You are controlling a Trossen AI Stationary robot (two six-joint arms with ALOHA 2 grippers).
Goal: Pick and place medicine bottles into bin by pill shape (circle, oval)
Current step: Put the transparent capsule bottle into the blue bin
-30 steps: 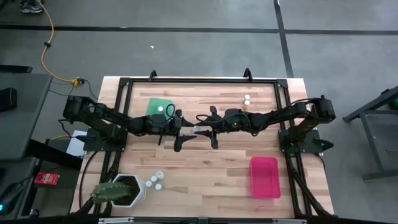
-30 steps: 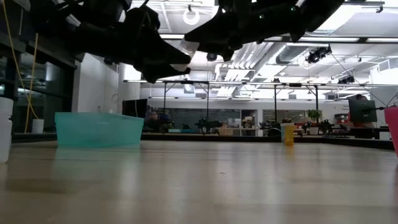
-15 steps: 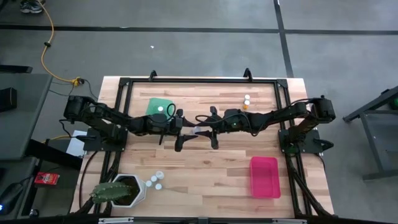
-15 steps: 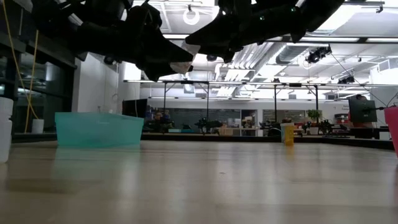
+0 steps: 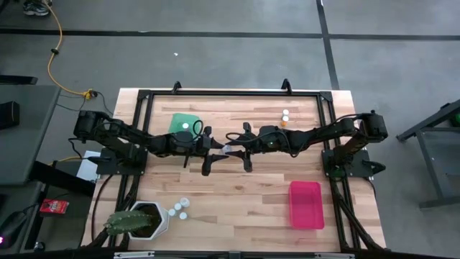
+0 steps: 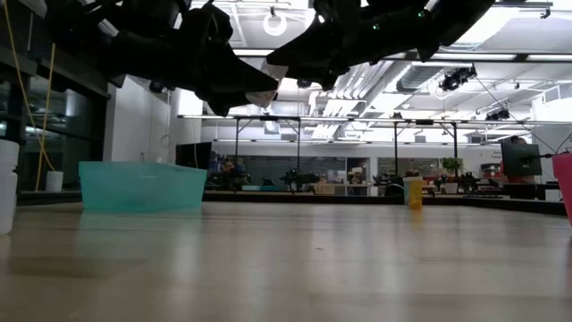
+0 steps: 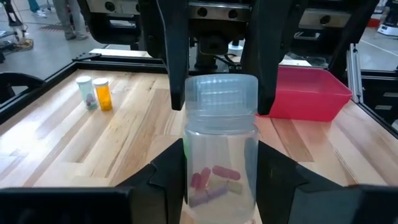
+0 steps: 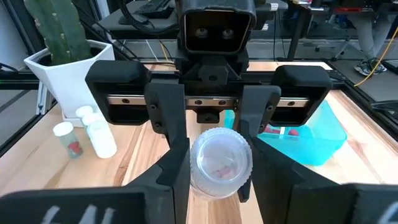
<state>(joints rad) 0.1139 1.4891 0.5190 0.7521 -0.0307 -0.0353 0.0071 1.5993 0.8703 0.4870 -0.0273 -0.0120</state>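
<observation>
The clear medicine bottle would stay there, because my left gripper closes around the bottle's clear body (image 5: 226, 150). My right gripper needs to let go.
A small clear medicine bottle (image 7: 221, 155) with a pale ribbed cap and pink and pale oblong pills inside is held level in the air over the table's middle (image 5: 227, 150). My left gripper (image 5: 219, 152) is shut on its body. My right gripper (image 5: 236, 149) faces the left one and is shut on the cap end. Two bottles (image 5: 285, 115) stand on their bases at the far right, three (image 5: 180, 208) stand by the cactus pot, and one white cap (image 5: 185, 125) shows inside the green bin (image 5: 180, 119). My left gripper pinches the bottle's clear body (image 7: 186, 180) between its two fingers, level, from the table's left. The fingers lie along the bottle. The bottle is clear of the table, its cap pointing toward the right arm. My right gripper has the bottle's cap (image 7: 221, 93) between its two fingers (image 7: 177, 68), level, from the table's right. In the right wrist view the bottle shows end-on (image 8: 221, 158) between those fingers. The bottle is clear of the table.
The pink bin (image 5: 305, 204) sits at the near right, and the green bin at the far left. The white pot with the cactus (image 5: 140, 219) stands at the near left corner. Bare wood lies under the grippers and in the near middle.
</observation>
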